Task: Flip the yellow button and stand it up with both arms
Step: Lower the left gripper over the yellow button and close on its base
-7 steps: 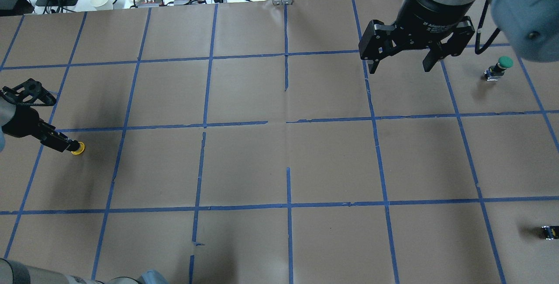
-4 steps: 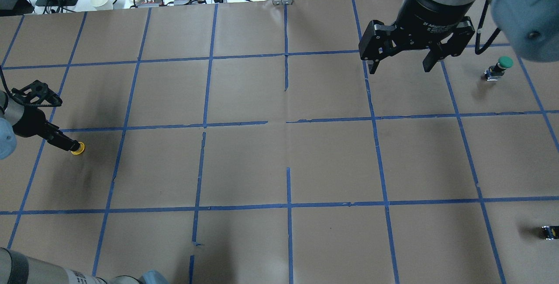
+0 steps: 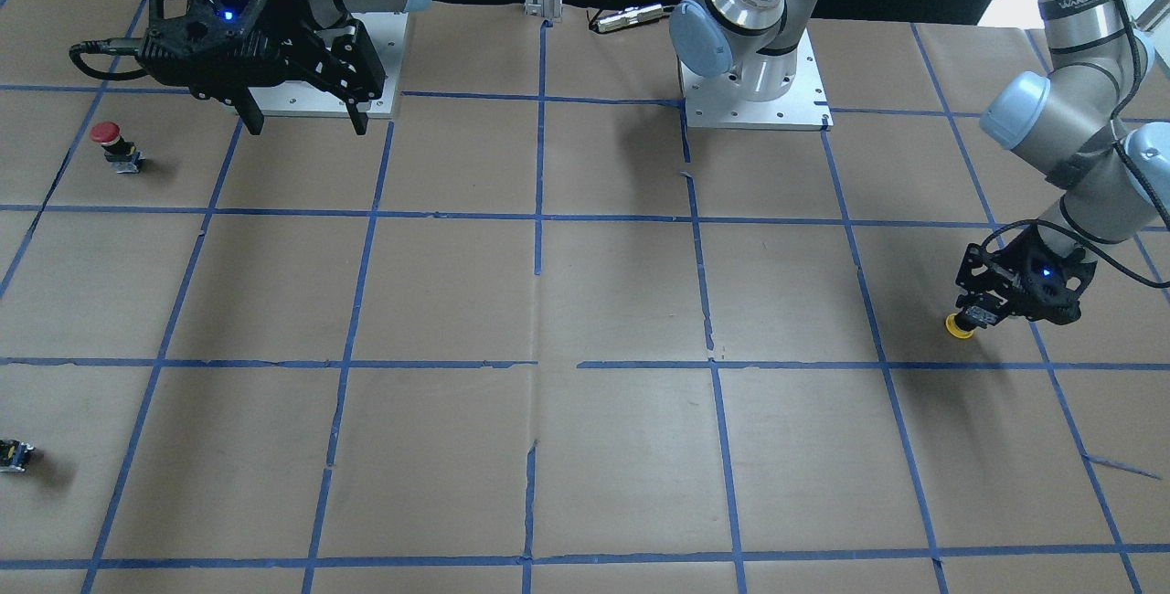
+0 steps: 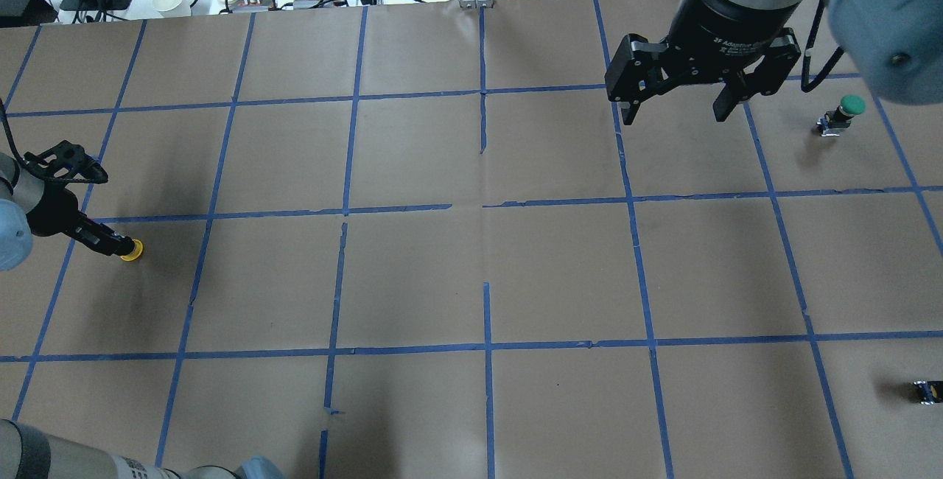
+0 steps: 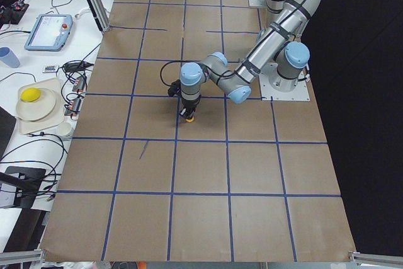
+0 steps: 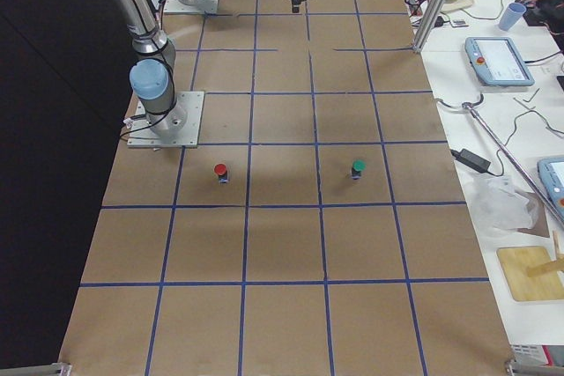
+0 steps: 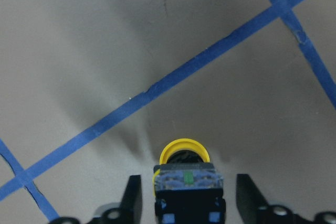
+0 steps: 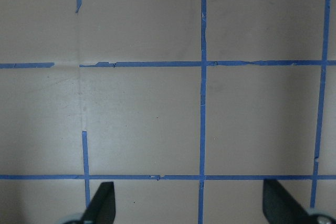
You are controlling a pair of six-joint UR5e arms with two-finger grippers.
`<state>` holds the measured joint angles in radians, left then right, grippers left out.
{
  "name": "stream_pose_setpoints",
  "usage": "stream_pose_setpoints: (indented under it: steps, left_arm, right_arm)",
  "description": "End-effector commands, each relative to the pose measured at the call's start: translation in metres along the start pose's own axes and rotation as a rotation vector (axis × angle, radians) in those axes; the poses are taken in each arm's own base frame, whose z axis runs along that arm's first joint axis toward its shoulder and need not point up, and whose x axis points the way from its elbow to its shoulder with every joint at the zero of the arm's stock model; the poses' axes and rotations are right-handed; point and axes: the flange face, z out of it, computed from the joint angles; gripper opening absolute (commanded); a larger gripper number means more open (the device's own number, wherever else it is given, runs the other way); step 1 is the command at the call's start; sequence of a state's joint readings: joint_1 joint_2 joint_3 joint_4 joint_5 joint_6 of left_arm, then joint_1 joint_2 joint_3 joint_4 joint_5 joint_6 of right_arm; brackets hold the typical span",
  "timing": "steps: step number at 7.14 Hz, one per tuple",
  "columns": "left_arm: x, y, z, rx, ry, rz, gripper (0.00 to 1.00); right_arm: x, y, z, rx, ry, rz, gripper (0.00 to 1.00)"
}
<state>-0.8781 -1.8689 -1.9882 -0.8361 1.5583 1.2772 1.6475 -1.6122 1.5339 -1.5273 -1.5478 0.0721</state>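
Note:
The yellow button's yellow cap [image 3: 955,327] should stay free for the other arm, so my left gripper will grab the button by its black-and-silver body [image 3: 977,315].
The yellow button [image 4: 132,251] lies at the table's left side, its yellow cap pointing away from my left gripper. It also shows in the front-facing view [image 3: 958,327] and the left view [image 5: 189,118]. In the left wrist view the button [image 7: 185,153] has its black-and-silver body between the two fingers, with a small gap on each side. My left gripper [image 4: 118,246] is low, pointing straight down and open around that body. My right gripper [image 4: 672,112] is open and empty, high over the far right of the table, well away from the button.
A green-capped button [image 4: 847,110] stands at the far right, beside my right gripper. A red-capped button [image 3: 110,137] stands near the right arm's base. The red-capped button's small dark body [image 4: 927,391] shows at the right edge. Blue tape lines grid the brown paper.
My left arm has dropped slightly, closer over the button's body. The yellow button has stayed in place. The right arm has not moved.

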Motion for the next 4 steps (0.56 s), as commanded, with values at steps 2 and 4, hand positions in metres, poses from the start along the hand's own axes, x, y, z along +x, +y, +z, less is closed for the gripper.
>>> stream_pose_setpoints:
  steps: [2,4]
  left_arm:
    - [0.009,-0.02,-0.03,0.004,-0.055,0.037,0.24]
    - [0.045,-0.04,-0.068,0.028,0.053,-0.067,0.24]
  right_arm:
    - [0.0,-0.001,0.0,0.002,0.0,0.002,1.0]
    - [0.001,-0.001,-0.001,0.005,0.0,0.001,1.0]
